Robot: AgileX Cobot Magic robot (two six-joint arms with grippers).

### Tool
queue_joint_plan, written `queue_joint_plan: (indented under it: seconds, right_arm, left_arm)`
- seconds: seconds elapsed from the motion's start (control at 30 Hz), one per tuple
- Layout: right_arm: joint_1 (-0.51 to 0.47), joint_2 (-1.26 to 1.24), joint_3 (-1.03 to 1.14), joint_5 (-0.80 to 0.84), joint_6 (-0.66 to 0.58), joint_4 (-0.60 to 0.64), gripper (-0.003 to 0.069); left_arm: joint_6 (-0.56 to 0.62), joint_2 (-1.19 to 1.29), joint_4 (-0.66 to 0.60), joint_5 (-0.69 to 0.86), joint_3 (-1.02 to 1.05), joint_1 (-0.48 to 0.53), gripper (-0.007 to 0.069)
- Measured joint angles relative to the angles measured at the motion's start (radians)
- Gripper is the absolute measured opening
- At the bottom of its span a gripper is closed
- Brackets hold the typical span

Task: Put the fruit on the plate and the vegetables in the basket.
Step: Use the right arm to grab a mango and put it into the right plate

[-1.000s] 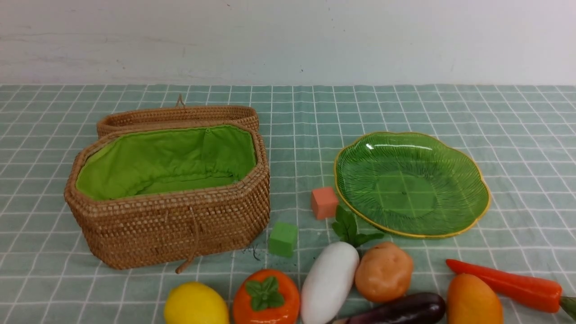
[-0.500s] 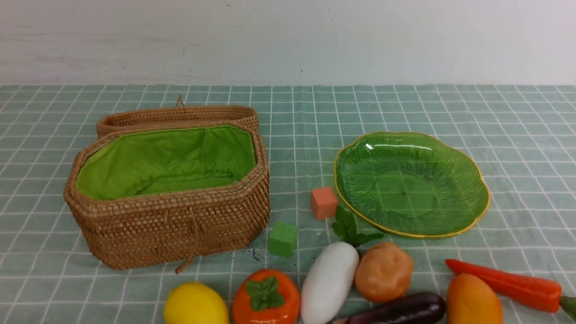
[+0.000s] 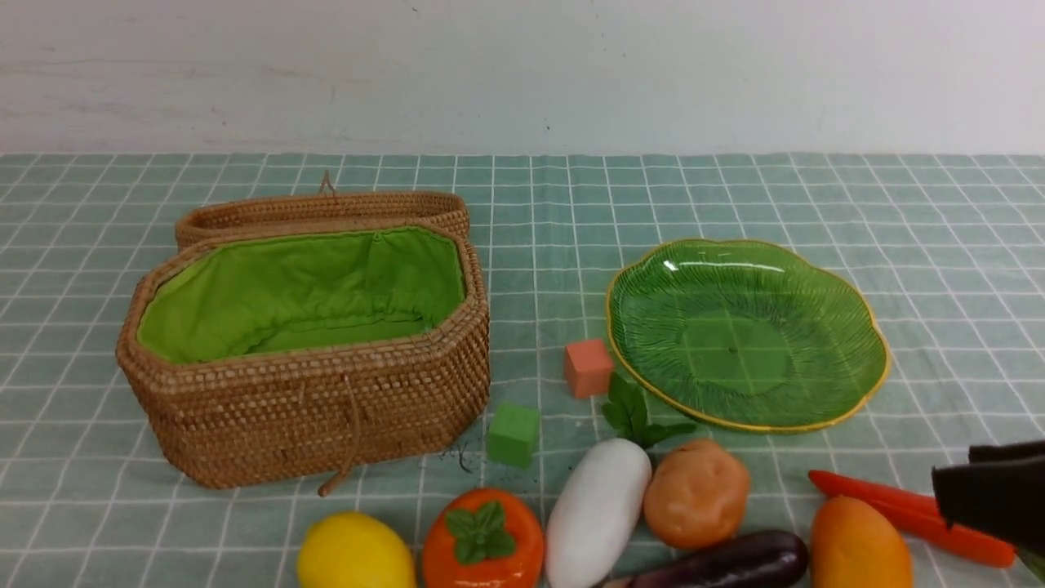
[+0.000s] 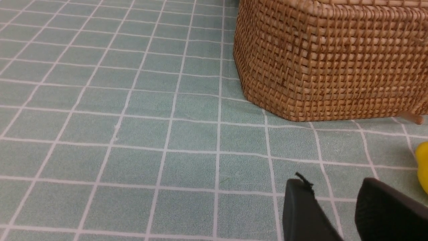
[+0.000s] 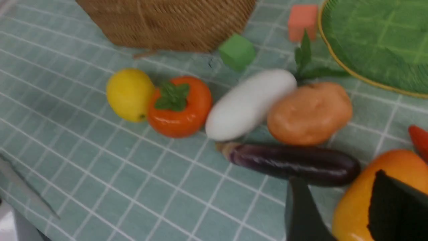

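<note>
The mango's plump rounded body (image 3: 858,542) is the part my right gripper should grab next, to put the fruit on the plate.
The open wicker basket (image 3: 310,408) stands at the left and the green plate (image 3: 653,327) at the right, both empty. Along the front edge lie the lemon (image 3: 355,551), orange fruit (image 3: 483,539), white radish (image 3: 596,510), potato (image 3: 695,492), eggplant (image 3: 727,562), mango (image 3: 857,543) and carrot (image 3: 878,492). My right gripper (image 5: 336,177) is open just above the mango (image 5: 364,187) and beside the eggplant (image 5: 294,162), holding nothing; its dark fingers (image 3: 980,490) cover part of the carrot. My left gripper (image 4: 334,184) is open over bare cloth, near the basket's corner (image 4: 334,60) and the lemon (image 4: 423,167).
A salmon cube (image 3: 588,367) and a green cube (image 3: 513,433) sit between basket and plate. The basket's lid (image 3: 322,208) lies folded back behind it. The radish's leaves (image 3: 637,416) touch the plate's near rim. A white wall closes the back.
My right gripper has come into the front view from the lower right edge and now covers part of the carrot. Nothing on the table has moved.
</note>
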Motion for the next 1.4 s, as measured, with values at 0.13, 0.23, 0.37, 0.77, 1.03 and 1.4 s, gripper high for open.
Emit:
queue_joint_plan:
  seconds: [0.13, 0.23, 0.37, 0.77, 1.03, 1.4]
  right_arm:
    - [0.110, 0.029, 0.000, 0.020, 0.190, -0.216, 0.0437]
    - [0.207, 0.079, 0.000, 0.028, 0.376, -0.386, 0.0542]
    - [0.259, 0.143, 0.000, -0.038, 0.631, -0.481, 0.0628]
    - [0.264, 0.505, 0.000, -0.309, 1.088, -0.563, 0.0642]
    - [0.264, 0.655, -0.004, -0.343, 1.113, -0.594, 0.0610]
    - [0.264, 0.685, -0.019, -0.354, 1.064, -0.597, 0.0559]
  left_arm:
    - [0.000, 0.000, 0.000, 0.000, 0.000, 0.000, 0.0239]
    - [0.000, 0.000, 0.000, 0.000, 0.000, 0.000, 0.0239]
    - [0.000, 0.000, 0.000, 0.000, 0.000, 0.000, 0.0239]
    - [0.000, 0.000, 0.000, 0.000, 0.000, 0.000, 0.0239]
    - [0.000, 0.000, 0.000, 0.000, 0.000, 0.000, 0.0239]
    - [0.000, 0.000, 0.000, 0.000, 0.000, 0.000, 0.0239]
